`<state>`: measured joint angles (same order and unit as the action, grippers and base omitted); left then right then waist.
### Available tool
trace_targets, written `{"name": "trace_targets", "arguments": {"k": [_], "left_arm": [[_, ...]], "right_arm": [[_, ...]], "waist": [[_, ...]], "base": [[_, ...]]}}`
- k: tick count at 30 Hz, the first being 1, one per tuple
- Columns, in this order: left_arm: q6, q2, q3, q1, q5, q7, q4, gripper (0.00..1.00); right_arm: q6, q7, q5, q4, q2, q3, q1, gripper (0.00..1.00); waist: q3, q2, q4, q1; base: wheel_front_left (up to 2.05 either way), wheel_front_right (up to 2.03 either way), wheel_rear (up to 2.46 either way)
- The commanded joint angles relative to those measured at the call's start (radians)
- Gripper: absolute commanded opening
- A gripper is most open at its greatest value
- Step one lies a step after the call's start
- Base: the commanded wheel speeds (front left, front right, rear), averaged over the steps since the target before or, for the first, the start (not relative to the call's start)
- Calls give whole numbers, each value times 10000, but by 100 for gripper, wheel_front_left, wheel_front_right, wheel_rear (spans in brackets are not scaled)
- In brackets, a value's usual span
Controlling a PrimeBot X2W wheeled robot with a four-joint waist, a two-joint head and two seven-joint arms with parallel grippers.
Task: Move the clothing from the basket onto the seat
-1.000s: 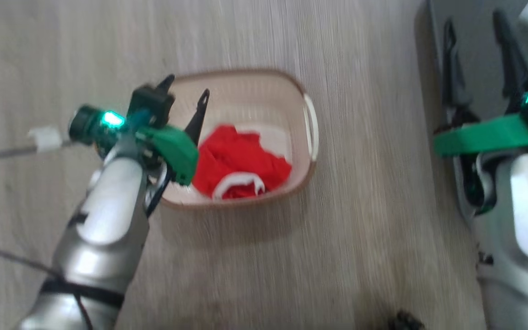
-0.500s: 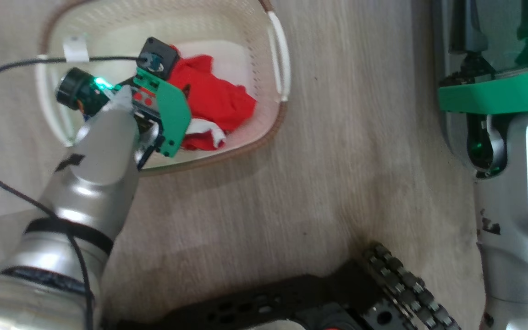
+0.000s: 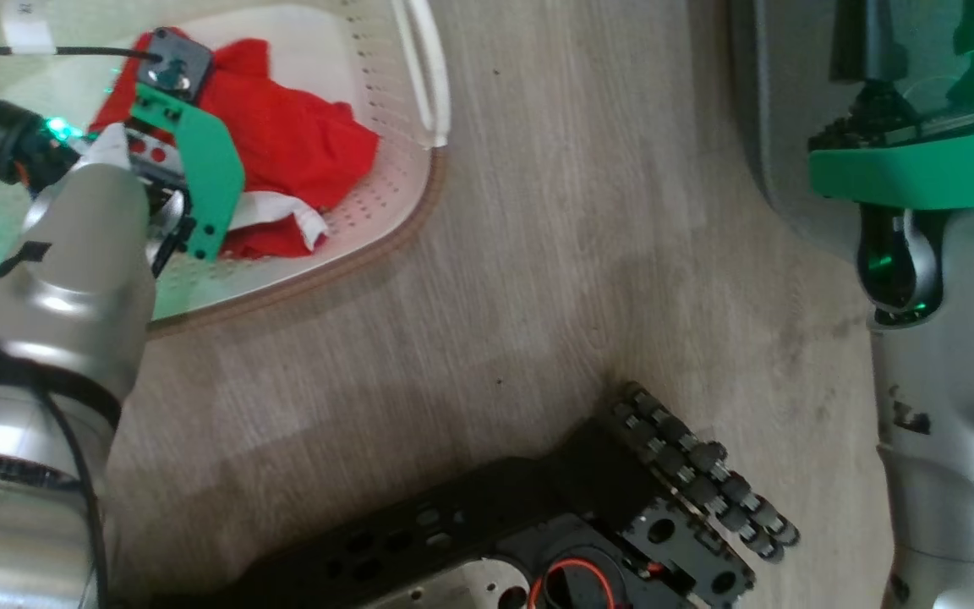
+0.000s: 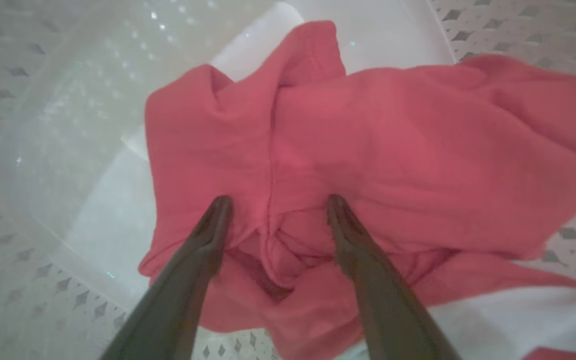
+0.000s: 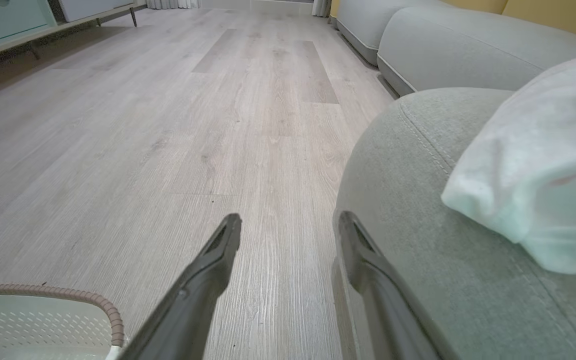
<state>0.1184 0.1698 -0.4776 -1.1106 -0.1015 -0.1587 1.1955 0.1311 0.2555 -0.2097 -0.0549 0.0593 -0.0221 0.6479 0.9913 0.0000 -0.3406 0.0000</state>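
My left gripper grabs the red garment by that raised fold (image 4: pixel 272 240) next, since this seam fold stands up while the rest lies slack.
The cream basket (image 3: pixel 343 258) stands on the floor at the upper left of the head view, holding red clothing (image 3: pixel 301 144) with white trim (image 3: pixel 284 211). My left arm's wrist (image 3: pixel 174 144) reaches down into it. In the left wrist view my left gripper (image 4: pixel 278 202) is open, both fingertips pressing into the crumpled red clothing (image 4: pixel 393 150), a fold between them. My right gripper (image 5: pixel 288 222) hangs open and empty over the floor beside the grey-green seat (image 5: pixel 418 240). A red garment with white trim lies on that seat. A basket corner (image 5: pixel 110 312) shows at the lower left there.
My black wheeled base (image 3: pixel 664 507) fills the bottom of the head view. A dark cable (image 3: pixel 47 52) crosses the basket. Pale wood floor (image 5: pixel 218 125) stretches ahead, with another sofa cushion (image 5: pixel 468 45) and a low cabinet (image 5: pixel 8 20) far off.
The head camera has tilted down, so the basket sits higher and further left in the picture. My left gripper has gone down into the basket onto the red clothing. The right arm has moved down.
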Motion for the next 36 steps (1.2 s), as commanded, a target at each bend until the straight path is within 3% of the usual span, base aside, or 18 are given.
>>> {"name": "trace_targets", "arguments": {"k": [1,7,8,9,10,11,12,17,21,26,36], "left_arm": [[-136,295,37,-9,101,3,35,100],[-216,168,-116,-43,92,138,359,100],[-199,128,-97,-27,31,181,399,82],[-187,111,-116,-12,14,206,441,44],[-182,107,-136,-4,4,246,475,19],[-182,107,-136,-4,4,246,475,19],[-183,91,-124,7,-61,423,515,0],[-175,-111,-9,11,-307,1011,469,0],[-113,-471,176,184,-685,1835,328,0],[12,-900,543,896,-1475,3234,19,0],[87,-1084,1180,2624,-2659,4160,-1168,0]], "right_arm": [[-4,63,-172,385,-90,6,-421,100],[-4,63,-443,453,-90,274,-809,100],[-4,63,-458,461,-90,290,-868,100],[-4,63,-472,456,-90,308,-921,100],[-4,63,-496,446,-90,339,-961,100],[-4,63,-496,446,-90,339,-961,100],[-4,63,-527,424,-91,391,-1003,100],[-4,63,-400,263,-91,511,-993,100],[-4,63,-14,137,-91,776,-1175,100],[-4,63,564,-105,-91,1211,-1743,100],[-4,63,1046,-545,61,1725,-2985,100]], "waist": [[251,0,-287,0],[326,0,-378,0],[322,0,-386,0],[313,0,-394,0],[301,0,-404,0],[301,0,-404,0],[267,0,-423,0],[-41,0,-324,0],[-766,0,150,0],[-2325,0,994,0],[-4980,0,2123,0]], "base": [[0,0,0],[0,0,0],[0,0,0],[0,0,0],[0,0,0],[0,0,0],[0,0,0],[0,0,0],[0,0,0],[0,0,0],[0,0,0]]}}
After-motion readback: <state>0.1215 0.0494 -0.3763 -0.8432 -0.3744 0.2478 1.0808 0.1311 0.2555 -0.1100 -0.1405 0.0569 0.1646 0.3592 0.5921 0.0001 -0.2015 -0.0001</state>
